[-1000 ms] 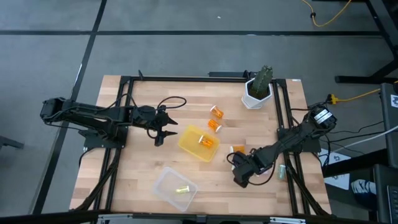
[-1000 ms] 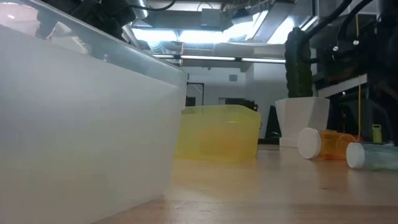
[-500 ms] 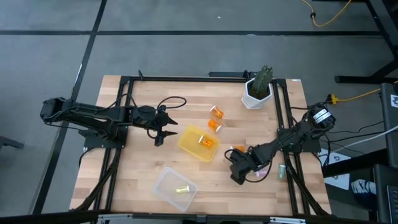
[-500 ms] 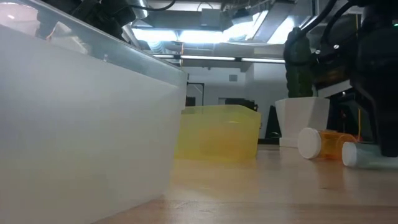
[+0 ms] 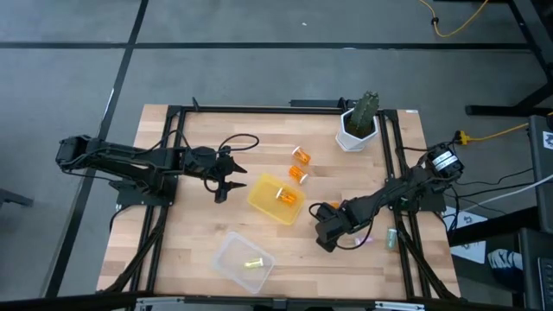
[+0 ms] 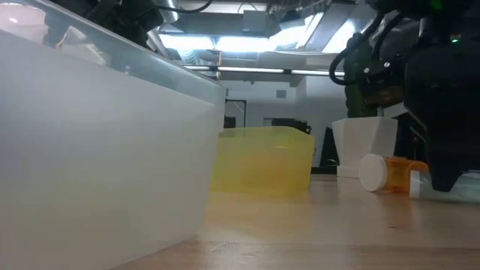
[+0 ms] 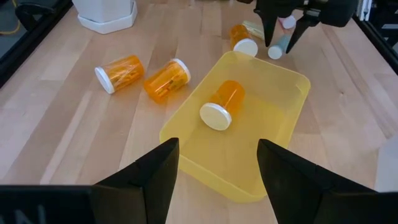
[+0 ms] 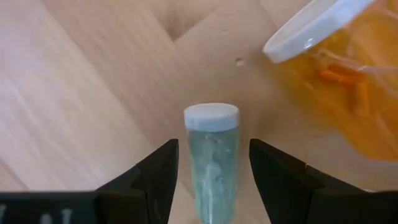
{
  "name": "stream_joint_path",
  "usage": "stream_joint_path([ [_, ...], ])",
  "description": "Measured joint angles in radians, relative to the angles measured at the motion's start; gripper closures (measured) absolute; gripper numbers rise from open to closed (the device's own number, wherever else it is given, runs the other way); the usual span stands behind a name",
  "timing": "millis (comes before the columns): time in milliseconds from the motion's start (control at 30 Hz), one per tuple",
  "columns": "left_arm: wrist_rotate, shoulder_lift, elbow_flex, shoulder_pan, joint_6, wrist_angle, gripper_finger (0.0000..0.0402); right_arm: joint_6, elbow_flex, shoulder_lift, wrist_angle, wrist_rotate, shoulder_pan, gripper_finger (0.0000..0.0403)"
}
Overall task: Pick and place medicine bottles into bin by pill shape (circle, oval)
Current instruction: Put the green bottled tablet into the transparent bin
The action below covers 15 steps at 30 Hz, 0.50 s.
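My right gripper is ready to close on the bottle: its fingers are beside the body of the teal bottle (image 8: pixel 211 158), below the bottle's white cap, and would hold the bottle if they closed now.
A slim teal bottle (image 8: pixel 211 158) with a white cap (image 8: pixel 211 117) lies on its side on the wood at the table's right. My right gripper (image 8: pixel 212 180) points down over it, open, one finger on each side and a gap showing at both. An orange bottle (image 8: pixel 339 81) lies on its side right beside the teal one. In the high view my right gripper (image 5: pixel 325 235) hides the teal bottle. My left gripper (image 5: pixel 226 180) hangs open, left of the yellow bin (image 5: pixel 263 204), which holds one orange bottle (image 7: pixel 221 104) on its side.
Two more orange bottles (image 5: pixel 302 155) (image 5: pixel 297 174) lie on the table beyond the yellow bin. A clear bin (image 5: pixel 229 259) near the front edge holds a small yellow-green vial (image 5: pixel 253 263). A white plant pot (image 5: pixel 354 131) stands at the far right. A green vial (image 5: pixel 390 238) lies by the right frame.
My right gripper has moved toward the table's left and a little toward its far edge, sinking slightly. It now stands astride the teal bottle beside the orange one. Its fingers have stayed apart. My left arm has kept still.
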Motion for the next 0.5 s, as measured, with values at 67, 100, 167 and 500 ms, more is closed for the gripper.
stream_joint_path([
  [67,0.0,0.0,0.0,0.0,0.02,0.0,0.019,0.003,0.0,0.0,-0.001,0.001,0.0,0.0204],
  [100,0.0,0.0,0.0,0.0,0.028,0.0,0.019,0.004,0.0,0.0,-0.001,0.001,-0.001,0.0205],
  [167,0.0,0.0,0.0,0.0,0.036,0.0,0.019,0.004,0.0,0.0,-0.003,0.001,-0.001,0.0214],
  [500,0.0,0.0,0.0,0.0,0.044,0.0,0.019,-0.146,0.021,0.0,-0.007,-0.004,-0.001,0.0301],
])
